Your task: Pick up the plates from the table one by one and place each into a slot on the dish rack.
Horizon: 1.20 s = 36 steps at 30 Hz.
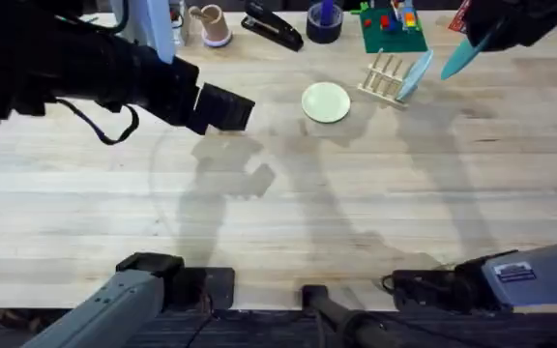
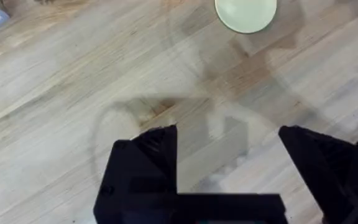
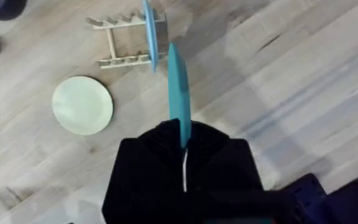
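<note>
I need to grab the cream plate next with my left gripper by its rim facing away from the dish rack (image 1: 306,102), because the dish rack (image 1: 383,77) stands close beside the plate.
A cream plate (image 1: 326,101) lies flat on the table (image 1: 288,222), just left of the dish rack (image 1: 383,77). A light blue plate (image 1: 414,77) stands on edge in the rack's right end. My right gripper (image 1: 482,34) hovers right of and beyond the rack, shut on the rim of a turquoise plate (image 1: 457,56). In the right wrist view that turquoise plate (image 3: 179,93) is edge-on in my right gripper (image 3: 182,140), near the rack (image 3: 126,40), the racked plate (image 3: 149,31) and the cream plate (image 3: 82,104). My left gripper (image 1: 228,108) hangs open left of the cream plate (image 2: 246,14).
Along the far edge stand a wooden cup (image 1: 211,24), a black stapler (image 1: 274,27), a dark cup (image 1: 324,21) and a green toy board (image 1: 392,29) with coloured blocks. Both arm bases sit at the near edge.
</note>
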### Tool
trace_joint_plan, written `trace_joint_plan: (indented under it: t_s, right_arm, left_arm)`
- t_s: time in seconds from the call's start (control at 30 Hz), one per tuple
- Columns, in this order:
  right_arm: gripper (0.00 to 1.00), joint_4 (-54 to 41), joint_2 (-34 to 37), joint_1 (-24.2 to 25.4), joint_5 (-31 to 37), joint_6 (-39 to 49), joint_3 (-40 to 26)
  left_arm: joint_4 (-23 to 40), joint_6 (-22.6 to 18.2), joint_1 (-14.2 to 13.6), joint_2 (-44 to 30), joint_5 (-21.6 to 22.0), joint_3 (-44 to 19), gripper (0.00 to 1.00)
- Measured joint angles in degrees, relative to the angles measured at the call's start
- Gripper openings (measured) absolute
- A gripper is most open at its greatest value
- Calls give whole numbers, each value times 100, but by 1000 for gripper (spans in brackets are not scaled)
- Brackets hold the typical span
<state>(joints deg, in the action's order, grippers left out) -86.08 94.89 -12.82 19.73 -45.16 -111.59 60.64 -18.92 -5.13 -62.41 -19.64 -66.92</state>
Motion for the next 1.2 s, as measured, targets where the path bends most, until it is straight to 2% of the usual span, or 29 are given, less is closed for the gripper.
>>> trace_joint_plan:
  t_s: [0.53,0.7,0.77,1.2]
  right_arm:
    - [29,523,16,0,1,216,-3]
    - [29,581,336,0,2,235,-13]
    - [28,874,619,0,0,240,-13]
    - [28,1290,953,58,2,240,-13]
  left_arm:
    - [-9,0,0,0,0,0,995]
    - [-22,0,0,0,0,0,994]
    - [-22,0,0,0,0,0,995]
    - [-22,0,0,0,0,0,994]
